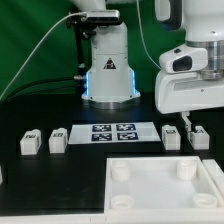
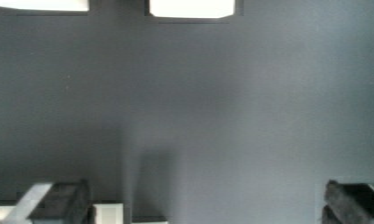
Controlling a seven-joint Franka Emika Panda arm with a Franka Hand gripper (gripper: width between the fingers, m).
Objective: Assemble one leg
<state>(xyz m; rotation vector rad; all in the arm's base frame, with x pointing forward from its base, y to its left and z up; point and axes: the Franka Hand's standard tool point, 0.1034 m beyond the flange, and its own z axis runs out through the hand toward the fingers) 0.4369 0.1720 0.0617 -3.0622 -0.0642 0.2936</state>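
My gripper picks up the white leg by its square tagged end (image 1: pixel 200 133) next, to assemble the leg onto the large white panel.
Several small white legs with tags stand in a row on the black table: two at the exterior view's left (image 1: pixel 30 141) (image 1: pixel 58 139) and two at its right (image 1: pixel 172 135) (image 1: pixel 198 136). My gripper (image 1: pixel 185 123) hangs just above the rightmost leg, not touching it. In the wrist view the gripper (image 2: pixel 202 203) is open, with its dark fingers (image 2: pixel 52 204) far apart. The white corner of a leg (image 2: pixel 116 212) shows just inside one finger. Nothing is held.
The marker board (image 1: pixel 112 132) lies in the middle of the row. The large white panel (image 1: pixel 150 200) with round corner sockets lies in front. The robot base (image 1: pixel 108 70) stands behind. Two white shapes (image 2: pixel 189 8) sit at the wrist view's edge, unidentifiable.
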